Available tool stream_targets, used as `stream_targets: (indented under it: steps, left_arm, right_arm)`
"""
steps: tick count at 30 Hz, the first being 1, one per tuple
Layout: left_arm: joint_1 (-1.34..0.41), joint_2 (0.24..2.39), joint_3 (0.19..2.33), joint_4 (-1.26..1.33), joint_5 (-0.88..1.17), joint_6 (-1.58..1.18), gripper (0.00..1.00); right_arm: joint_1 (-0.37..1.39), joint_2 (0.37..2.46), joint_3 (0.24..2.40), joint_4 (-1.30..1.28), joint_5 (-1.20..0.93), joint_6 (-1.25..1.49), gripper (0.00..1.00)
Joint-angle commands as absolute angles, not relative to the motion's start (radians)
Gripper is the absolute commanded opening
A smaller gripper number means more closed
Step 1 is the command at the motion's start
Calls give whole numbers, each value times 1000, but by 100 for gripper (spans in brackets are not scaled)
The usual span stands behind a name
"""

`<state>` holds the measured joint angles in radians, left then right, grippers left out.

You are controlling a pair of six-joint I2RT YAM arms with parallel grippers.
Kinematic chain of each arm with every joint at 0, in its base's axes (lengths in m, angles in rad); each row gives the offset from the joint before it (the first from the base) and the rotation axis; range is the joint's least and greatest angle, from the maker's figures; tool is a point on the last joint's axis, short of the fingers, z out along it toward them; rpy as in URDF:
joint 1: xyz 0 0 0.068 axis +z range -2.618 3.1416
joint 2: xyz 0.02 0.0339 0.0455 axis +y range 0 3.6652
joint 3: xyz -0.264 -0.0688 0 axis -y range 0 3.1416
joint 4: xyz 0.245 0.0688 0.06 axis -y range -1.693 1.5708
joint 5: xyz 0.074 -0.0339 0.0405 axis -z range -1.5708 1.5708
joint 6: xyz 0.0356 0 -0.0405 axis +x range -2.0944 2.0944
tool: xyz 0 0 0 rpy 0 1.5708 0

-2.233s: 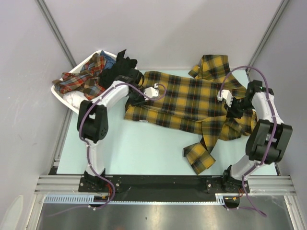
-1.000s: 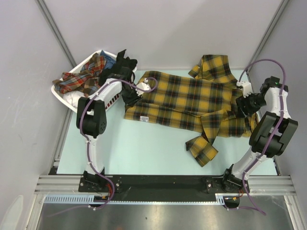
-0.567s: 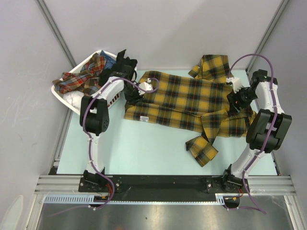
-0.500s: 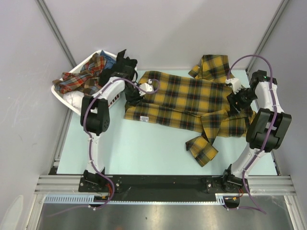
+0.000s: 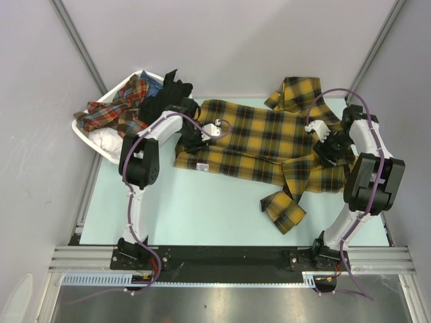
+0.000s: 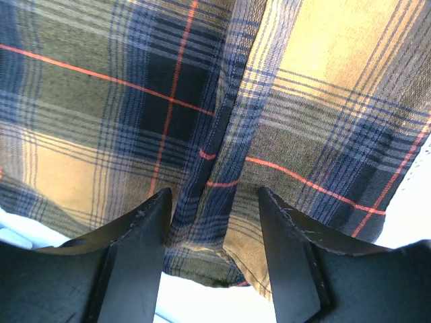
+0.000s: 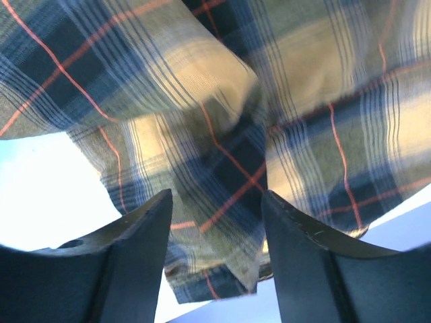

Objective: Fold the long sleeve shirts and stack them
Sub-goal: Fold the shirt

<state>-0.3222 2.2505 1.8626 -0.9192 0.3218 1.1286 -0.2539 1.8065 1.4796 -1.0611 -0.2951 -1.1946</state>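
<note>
I should close my left gripper now, because the raised fold (image 6: 213, 202) is between its fingers and closing would catch the plaid cloth (image 6: 222, 134).
A mustard-yellow and black plaid long sleeve shirt (image 5: 262, 138) lies spread flat across the table. One sleeve is folded toward the back (image 5: 296, 91) and the other trails toward the front (image 5: 283, 212). My left gripper (image 5: 199, 138) hovers over the shirt's left end. In the left wrist view its jaws (image 6: 214, 202) stand open, straddling a raised fold of plaid cloth (image 6: 222, 134) near the hem. Over the shirt's right end is my right gripper (image 5: 326, 152). Its jaws (image 7: 215, 202) are open above rumpled cloth (image 7: 229, 161) and grip nothing.
A white slatted basket (image 5: 101, 141) sits at the back left, holding a red plaid garment (image 5: 114, 111) and a black one (image 5: 168, 91). Grey walls close in the table on the left, back and right. Pale green tabletop (image 5: 202, 202) shows in front of the shirt.
The right gripper has shifted slightly over the shirt's right end. The left gripper has slid slightly right onto the shirt and its jaws have widened.
</note>
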Motion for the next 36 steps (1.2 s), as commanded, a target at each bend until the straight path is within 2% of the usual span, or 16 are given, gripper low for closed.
stream_targets:
  steps: [1,4,11,18,25,32,36]
  left_arm:
    - [-325,2261,1905,-917,347,1184,60]
    - [-325,2269,1914,-916,337,1189,57]
    - [-325,2266,1937,-913,350,1177,47]
    - [-325,2257,1933,-914,353,1166,47]
    - [-325,2261,1934,-914,347,1164,50]
    - [-325,2266,1942,-913,345,1163,50]
    - [-325,2269,1940,-914,347,1166,49]
  right_arm:
    - [-207,1753,1436,-979,-250,-1282,59]
    - [-195,1755,1411,-941,-233,-1308,53]
    - [-186,1756,1404,-897,-213,-1335,26]
    - [-190,1683,1408,-1021,-276,-1377,36]
    - [-153,1712,1362,-951,-245,-1365,46]
    - [-147,1781,1382,-945,-196,-1407,47]
    - [-143,1784,1362,-928,-175,-1434,44]
